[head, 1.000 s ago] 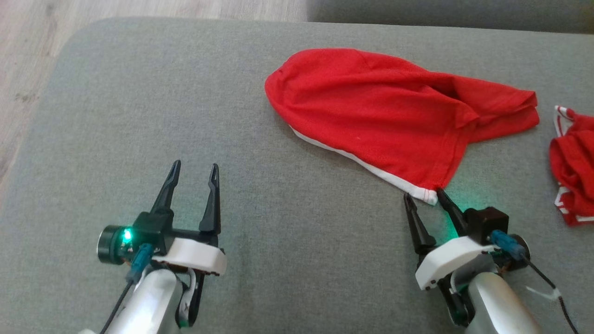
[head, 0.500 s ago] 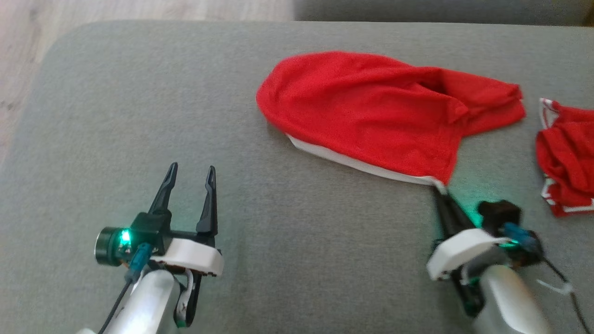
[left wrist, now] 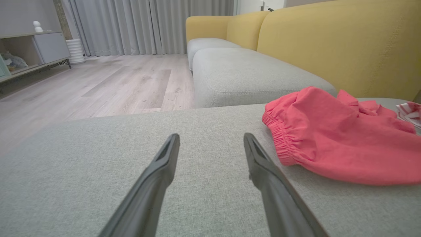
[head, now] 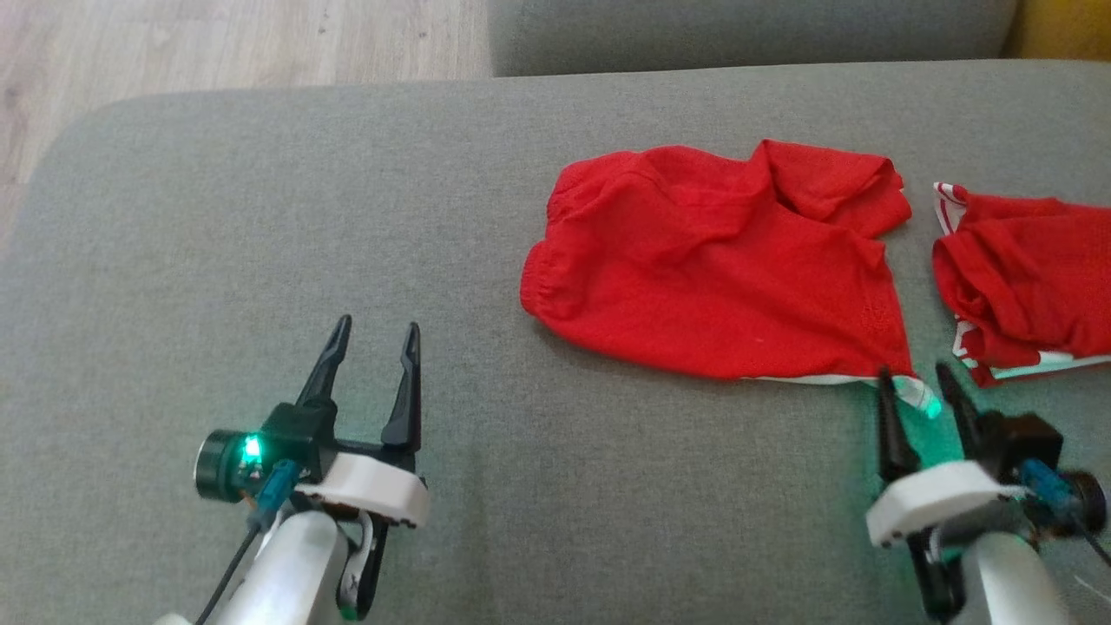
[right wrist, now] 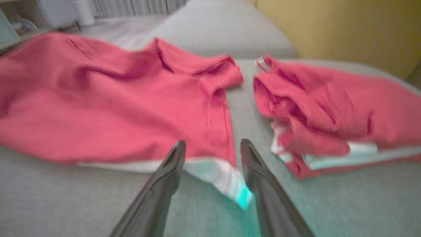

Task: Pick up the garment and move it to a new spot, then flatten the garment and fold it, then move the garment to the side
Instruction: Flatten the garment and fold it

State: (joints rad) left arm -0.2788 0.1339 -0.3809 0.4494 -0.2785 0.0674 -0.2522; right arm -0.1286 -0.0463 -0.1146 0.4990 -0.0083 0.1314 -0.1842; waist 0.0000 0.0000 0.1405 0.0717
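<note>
Next, my right gripper grabs the shorts by the white hem corner [head: 918,395]. This corner sticks out as a narrow tip, while the red cloth [head: 719,276] lies spread wide.
The garment [head: 720,269], red shorts with an elastic waist and white side stripes, lies spread on the grey cushion [head: 260,260] right of centre. My right gripper [head: 911,375] stands open at its near right corner. In the right wrist view the white hem corner [right wrist: 227,179] rests on the cushion between the parted fingers of that gripper [right wrist: 213,143]. My left gripper [head: 378,325] is open and holds nothing, well left of the garment. The left wrist view shows the elastic waist [left wrist: 279,144] just right of its fingers [left wrist: 260,164].
A second red garment with white trim [head: 1024,278] lies bunched at the right edge, close beside the first. The cushion's rounded left edge drops to a wooden floor [head: 174,43]. A yellow backrest [left wrist: 329,42] rises behind, and another grey seat [left wrist: 250,72] lies beyond.
My right gripper shut on the hem corner, dragged it right, then opened. The garment now lies squarer and flatter. The camera has also shifted. The left arm stayed put.
</note>
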